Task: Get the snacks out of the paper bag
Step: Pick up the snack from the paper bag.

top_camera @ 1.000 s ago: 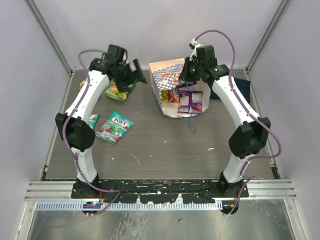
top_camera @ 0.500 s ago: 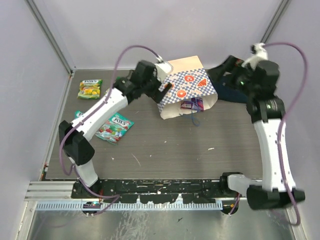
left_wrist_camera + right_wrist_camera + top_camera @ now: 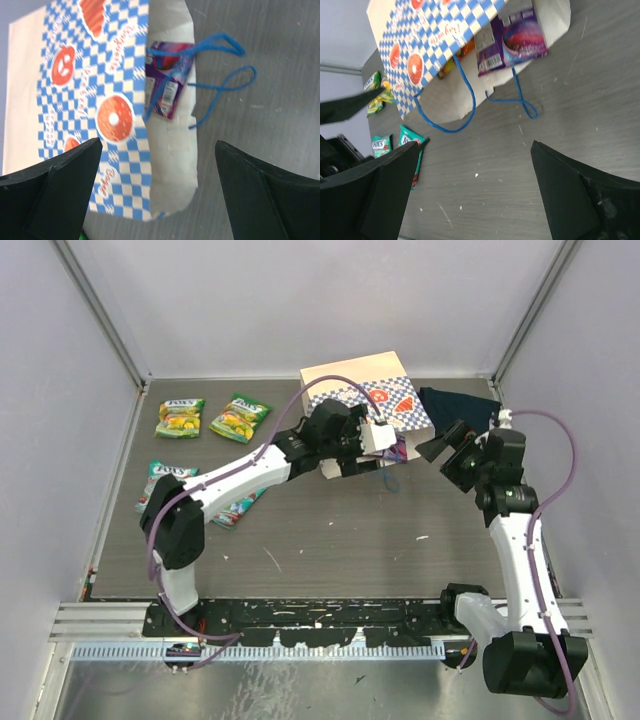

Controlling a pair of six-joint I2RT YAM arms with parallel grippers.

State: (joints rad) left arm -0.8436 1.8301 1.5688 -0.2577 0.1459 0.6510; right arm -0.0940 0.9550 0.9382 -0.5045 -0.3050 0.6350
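Observation:
My left gripper grips the blue cord handle on the paper bag's checkered side next, so the bag's opening stays free for the snacks.
The paper bag [image 3: 352,382] lies on its side at the back of the table, mouth toward me. A purple snack [image 3: 402,451] pokes out of the mouth [image 3: 167,85] [image 3: 515,40], and an orange one [image 3: 465,48] sits deeper inside. Two green snacks [image 3: 180,417] [image 3: 238,417] and a teal one [image 3: 165,472] lie at the left. My left gripper [image 3: 355,455] [image 3: 159,144] hovers open over the bag's mouth edge. The right gripper [image 3: 442,443] [image 3: 476,145] is open just right of the bag, over bare table.
A dark navy cloth [image 3: 460,403] lies at the back right behind the right gripper. Blue cord handles [image 3: 220,75] [image 3: 465,107] trail from the bag onto the table. Another teal packet [image 3: 238,508] lies partly under the left arm. Walls close the back and both sides.
The bag is still lying on its side. My right gripper opened, let go and pulled back to the right. The left arm swung from the back left to the bag's mouth.

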